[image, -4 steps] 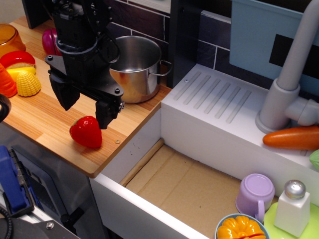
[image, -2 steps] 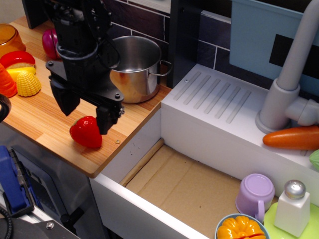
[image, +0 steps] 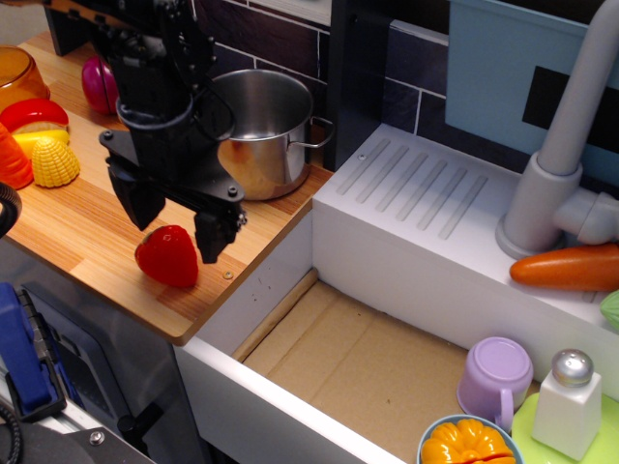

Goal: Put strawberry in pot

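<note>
The strawberry needs to go in the steel pot [image: 259, 130], so I next need to grab the strawberry by its plump red body [image: 169, 257].
The red strawberry [image: 166, 257] lies on the wooden counter [image: 87, 232] near its front edge. My black gripper [image: 174, 224] hangs open just above it, one finger on its left and the other [image: 211, 235] on its right, not closed on it. The shiny steel pot [image: 259, 130] stands empty and upright behind the gripper, against the dark tiled wall.
Red-and-yellow sliced fruit [image: 34, 114], a yellow corn piece [image: 55, 162], an orange bowl [image: 17, 73] and a magenta toy [image: 100, 83] sit at the left. The sink basin [image: 368, 358] opens to the right, with a purple cup [image: 494, 379], shaker [image: 569, 403], carrot [image: 566, 268] and tap [image: 571, 135].
My gripper has come down and a little right, so its open fingers now straddle the strawberry. The strawberry and pot have not moved.
</note>
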`<action>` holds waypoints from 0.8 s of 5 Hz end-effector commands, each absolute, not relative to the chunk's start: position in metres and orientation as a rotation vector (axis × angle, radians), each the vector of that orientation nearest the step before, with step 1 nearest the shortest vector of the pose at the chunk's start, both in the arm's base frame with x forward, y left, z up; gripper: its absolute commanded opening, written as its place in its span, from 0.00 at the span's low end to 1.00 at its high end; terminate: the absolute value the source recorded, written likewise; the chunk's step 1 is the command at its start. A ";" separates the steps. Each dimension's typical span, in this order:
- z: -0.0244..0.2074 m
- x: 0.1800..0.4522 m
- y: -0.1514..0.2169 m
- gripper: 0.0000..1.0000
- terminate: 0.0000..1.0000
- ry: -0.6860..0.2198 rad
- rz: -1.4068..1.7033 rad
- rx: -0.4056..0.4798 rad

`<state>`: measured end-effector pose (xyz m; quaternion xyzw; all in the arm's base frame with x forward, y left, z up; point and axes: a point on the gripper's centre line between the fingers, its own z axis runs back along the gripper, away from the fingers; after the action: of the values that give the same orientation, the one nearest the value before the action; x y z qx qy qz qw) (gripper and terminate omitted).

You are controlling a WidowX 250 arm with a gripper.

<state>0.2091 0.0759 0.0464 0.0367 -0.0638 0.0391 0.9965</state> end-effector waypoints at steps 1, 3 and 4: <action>0.036 0.208 0.080 1.00 0.00 -0.169 0.072 0.062; 0.019 0.205 0.084 1.00 0.00 -0.201 0.064 0.033; 0.013 0.205 0.085 1.00 0.00 -0.220 0.052 0.034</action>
<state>0.2033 0.0821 0.0072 0.0142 -0.1079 0.0275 0.9937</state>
